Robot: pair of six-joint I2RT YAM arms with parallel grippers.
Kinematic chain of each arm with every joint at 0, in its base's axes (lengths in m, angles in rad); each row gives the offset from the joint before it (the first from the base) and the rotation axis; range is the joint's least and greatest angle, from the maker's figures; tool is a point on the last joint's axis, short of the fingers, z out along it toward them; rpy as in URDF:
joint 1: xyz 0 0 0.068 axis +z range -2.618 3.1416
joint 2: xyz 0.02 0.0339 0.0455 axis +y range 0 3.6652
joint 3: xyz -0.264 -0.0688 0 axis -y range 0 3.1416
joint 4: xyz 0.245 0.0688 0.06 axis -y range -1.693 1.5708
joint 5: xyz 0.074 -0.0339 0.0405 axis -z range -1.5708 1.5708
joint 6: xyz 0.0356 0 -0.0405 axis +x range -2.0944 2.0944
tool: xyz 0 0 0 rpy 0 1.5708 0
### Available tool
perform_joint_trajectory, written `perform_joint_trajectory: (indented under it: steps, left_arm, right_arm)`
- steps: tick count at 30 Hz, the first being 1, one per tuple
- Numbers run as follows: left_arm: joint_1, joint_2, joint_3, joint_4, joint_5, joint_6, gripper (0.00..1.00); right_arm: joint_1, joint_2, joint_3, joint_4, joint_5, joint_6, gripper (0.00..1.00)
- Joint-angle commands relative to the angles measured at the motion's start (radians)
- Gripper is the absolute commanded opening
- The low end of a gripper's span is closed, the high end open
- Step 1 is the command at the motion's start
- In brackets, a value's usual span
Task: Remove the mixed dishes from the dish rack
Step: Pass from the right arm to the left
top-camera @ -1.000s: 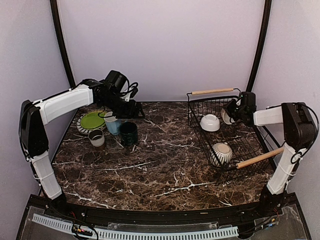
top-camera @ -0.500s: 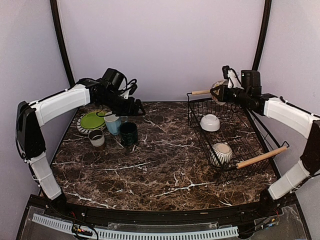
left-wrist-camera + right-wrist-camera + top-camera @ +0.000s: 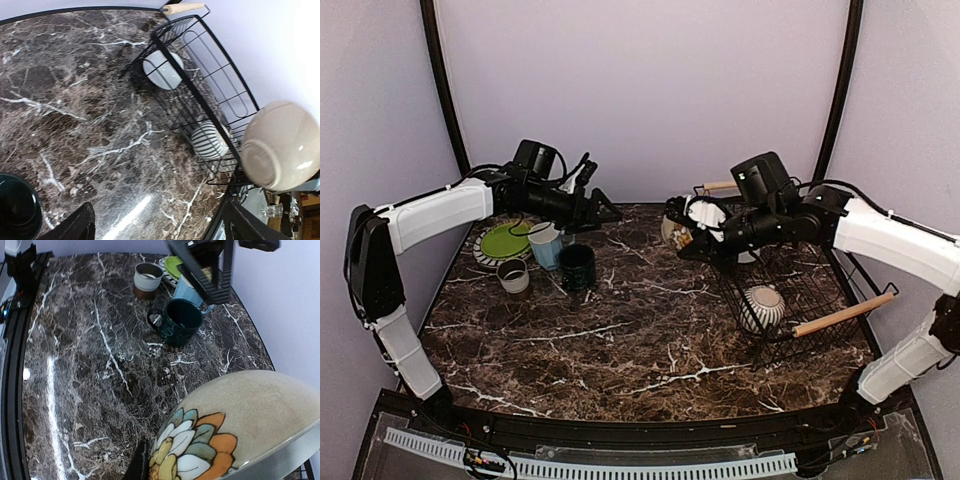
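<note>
Next, my left gripper grabs the beige bowl's rim, to place the bowl on the tabletop beside the small grey cup (image 3: 513, 276).
My right gripper (image 3: 682, 234) is shut on a beige bowl with a painted flower (image 3: 672, 232) (image 3: 240, 430), held in the air just left of the dish rack (image 3: 812, 288). One black finger (image 3: 140, 466) shows under the bowl's edge. A white bowl (image 3: 162, 70) and a striped grey bowl (image 3: 762, 306) (image 3: 210, 140) lie in the rack. My left gripper (image 3: 604, 212) (image 3: 160, 231) hangs open and empty above the light blue mug (image 3: 546, 246) and dark green mug (image 3: 577, 267). The lime-green plate (image 3: 503, 240) and small grey cup (image 3: 513, 276) stand by them.
The rack's two wooden handles (image 3: 840, 314) (image 3: 184, 7) stick up at its near and far ends. Dark marble table (image 3: 640, 330) spreads between the mugs and the rack. Purple walls close in the back and sides.
My right arm has lifted the flowered bowl out of the rack's far corner and carried it left, past the rack's edge. My left gripper has risen off the mugs, swung right and opened wider.
</note>
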Motion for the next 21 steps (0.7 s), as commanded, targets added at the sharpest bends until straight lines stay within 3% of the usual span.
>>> perform_joint_trajectory:
  steps: [1, 5, 12, 17, 21]
  left_arm:
    - [0.001, -0.025, -0.038, 0.182, 0.260, -0.105, 0.92]
    - [-0.005, -0.001, -0.046, 0.220, 0.298, -0.136, 0.95]
    - [-0.068, 0.003, 0.041, -0.051, -0.019, 0.044, 0.87]
    - [-0.115, 0.008, 0.072, -0.112, -0.103, 0.114, 0.76]
    - [-0.177, 0.030, 0.123, -0.216, -0.270, 0.188, 0.67]
  right_arm:
    - [0.096, 0.070, 0.056, -0.030, 0.254, -0.214, 0.00]
    - [0.171, 0.149, 0.071, -0.015, 0.432, -0.263, 0.00]
    - [0.281, 0.302, 0.138, -0.043, 0.793, -0.391, 0.00]
    - [0.332, 0.368, 0.164, -0.053, 0.866, -0.460, 0.00]
    - [0.366, 0.396, 0.173, -0.065, 0.875, -0.506, 0.00]
